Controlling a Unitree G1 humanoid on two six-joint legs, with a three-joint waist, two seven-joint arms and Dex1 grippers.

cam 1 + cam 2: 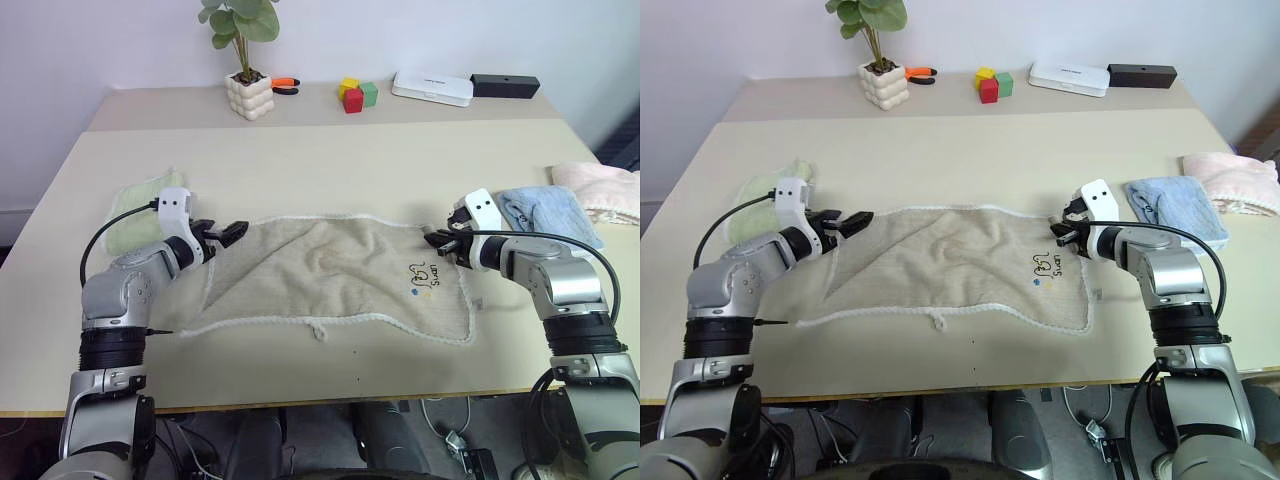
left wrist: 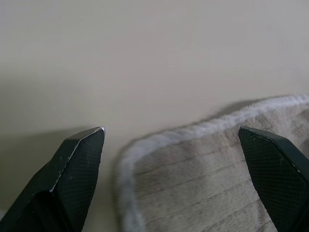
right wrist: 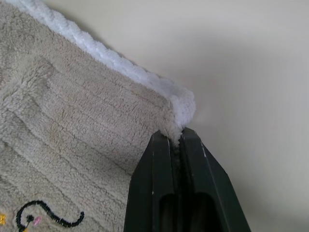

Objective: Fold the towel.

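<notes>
The left gripper's fingers are on both sides of the white edging at the towel's corner, and one finger meets its shadow on the tabletop, so the left gripper needs to close on the towel's corner.
The beige towel lies spread flat on the table, white edging all round, an embroidered mark near its right side and a small loop on the near edge. My right gripper is shut on the towel's far right corner, the white edging pinched between its fingers. My left gripper stands open at the far left corner, one finger over bare table and the other over the cloth.
A light green cloth lies left of the towel. A light blue cloth and a pink one lie at the right. At the back stand a potted plant, coloured blocks, a white box and a black box.
</notes>
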